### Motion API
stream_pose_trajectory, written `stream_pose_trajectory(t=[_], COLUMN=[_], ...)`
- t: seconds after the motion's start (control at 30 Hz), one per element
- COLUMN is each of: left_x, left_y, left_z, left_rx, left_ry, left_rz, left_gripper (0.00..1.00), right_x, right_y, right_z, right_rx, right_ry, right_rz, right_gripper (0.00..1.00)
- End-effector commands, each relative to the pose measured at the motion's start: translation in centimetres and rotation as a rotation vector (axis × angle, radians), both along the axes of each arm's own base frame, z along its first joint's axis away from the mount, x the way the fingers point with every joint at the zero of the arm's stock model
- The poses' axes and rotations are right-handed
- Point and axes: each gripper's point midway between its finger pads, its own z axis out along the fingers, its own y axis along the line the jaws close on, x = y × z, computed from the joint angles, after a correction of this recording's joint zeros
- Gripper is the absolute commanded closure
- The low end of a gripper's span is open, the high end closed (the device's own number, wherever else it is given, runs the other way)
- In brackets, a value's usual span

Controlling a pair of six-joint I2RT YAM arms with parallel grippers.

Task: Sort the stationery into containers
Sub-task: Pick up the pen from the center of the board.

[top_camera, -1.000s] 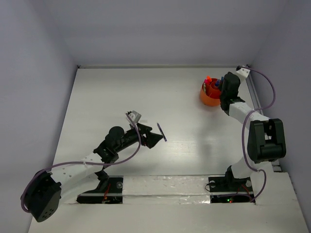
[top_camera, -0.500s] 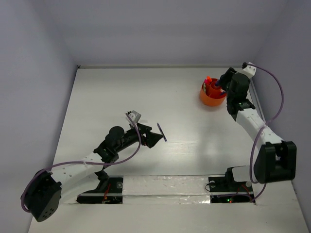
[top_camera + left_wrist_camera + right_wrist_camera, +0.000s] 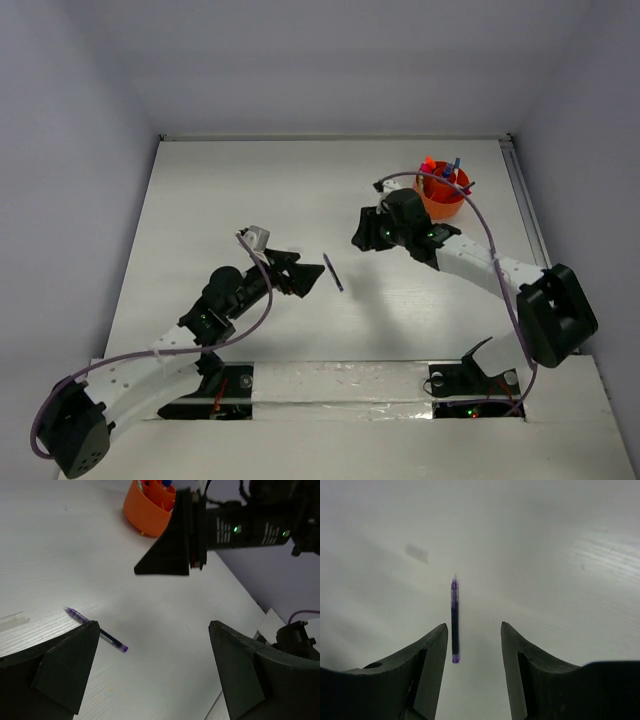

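My right gripper will next grab across the pen's body toward its pointed tip (image 3: pixel 329 264) (image 3: pixel 454 600), so the pen's other end stays free to pass to my left gripper.
A dark purple pen (image 3: pixel 333 272) lies alone on the white table, between my two grippers. My left gripper (image 3: pixel 308 275) stands open just left of it, with nothing in it. In the left wrist view the pen (image 3: pixel 97 630) lies by the left finger (image 3: pixel 65 667), partly hidden behind it. My right gripper (image 3: pixel 360 233) hovers open and empty up and to the right of the pen. In its wrist view the pen (image 3: pixel 454 620) lies ahead, close to the left finger (image 3: pixel 427 660). The orange cup (image 3: pixel 440 208) at the back right holds several pens, one red-tipped.
A small pale translucent piece (image 3: pixel 416 552) lies on the table beyond the pen; it shows as a pale piece (image 3: pixel 11 620) at the left edge of the left wrist view. The box walls rise at the back and both sides. Taped arm bases (image 3: pixel 340 385) line the near edge.
My right arm has swung from the orange cup to the table's middle, near the purple pen, and its jaws have opened. My left arm has drawn back slightly to the left.
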Motion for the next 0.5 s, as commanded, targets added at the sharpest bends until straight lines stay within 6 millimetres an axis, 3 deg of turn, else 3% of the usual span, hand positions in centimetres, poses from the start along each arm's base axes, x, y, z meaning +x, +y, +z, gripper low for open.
stream_pose_trajectory(t=[0.0,0.23,0.47], left_x=[0.8,0.8,0.3], left_y=[1.5,2.8,3.6], left_z=[3.0,2.8,1.5], left_rx=[-0.064,-0.050,-0.046], left_ry=[-0.025,0.028,0.091], left_rz=[0.105,0.163,0.190], left_gripper=[0.12,0.12,0.13], right_x=[-2.6,-3.4,-2.9], right_y=[3.6,6.8,7.7], right_z=[0.0,-4.7,-8.1], right_rx=[-0.030,-0.214,-0.311], right_ry=[0.039,0.124,0.168], right_rz=[0.172,0.225,0.211], right_gripper=[0.46,0.38,0.40])
